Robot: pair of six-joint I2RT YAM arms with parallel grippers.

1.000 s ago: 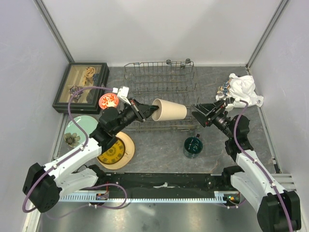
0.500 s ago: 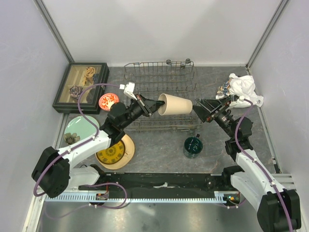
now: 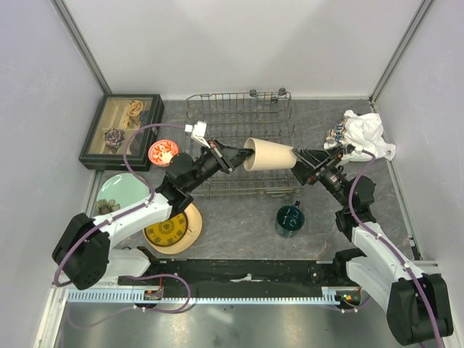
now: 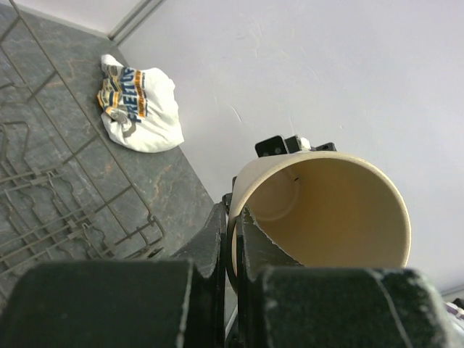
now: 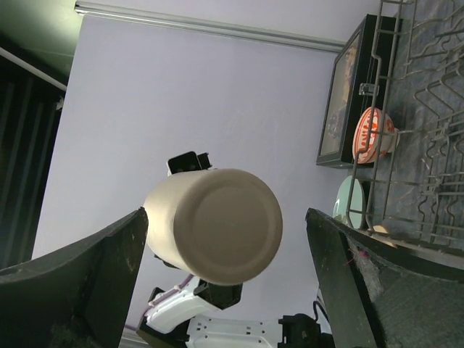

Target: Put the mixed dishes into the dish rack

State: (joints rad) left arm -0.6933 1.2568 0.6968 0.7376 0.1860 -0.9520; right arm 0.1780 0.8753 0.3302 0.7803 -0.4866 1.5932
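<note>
I should next grab the beige cup around its base (image 3: 290,157) with my right gripper, so the cup's rim stays free and the cup can go opening down into the dish rack (image 3: 239,130).
My left gripper (image 3: 241,154) is shut on the rim of the beige cup (image 3: 271,154), one finger inside and one outside (image 4: 232,233). The cup (image 4: 328,212) lies on its side in the air above the grey wire dish rack (image 3: 239,130). Its flat base (image 5: 221,226) points at my right gripper (image 3: 299,167), which stands wide open with a finger on either side of the base (image 5: 226,217), not touching. On the table are the dark green mug (image 3: 290,219), the small red-orange bowl (image 3: 163,151), the pale green plate (image 3: 116,193) and a yellow plate (image 3: 168,228) lying on a tan plate (image 3: 193,219).
A dark glass-topped display box (image 3: 122,129) stands at the back left. A white cloth bundle (image 3: 367,133) lies at the back right, just behind my right arm. Grey walls close off three sides.
My left arm has carried the cup to the right and a little further back, over the rack. Its base now reaches my open right gripper, which has risen slightly.
</note>
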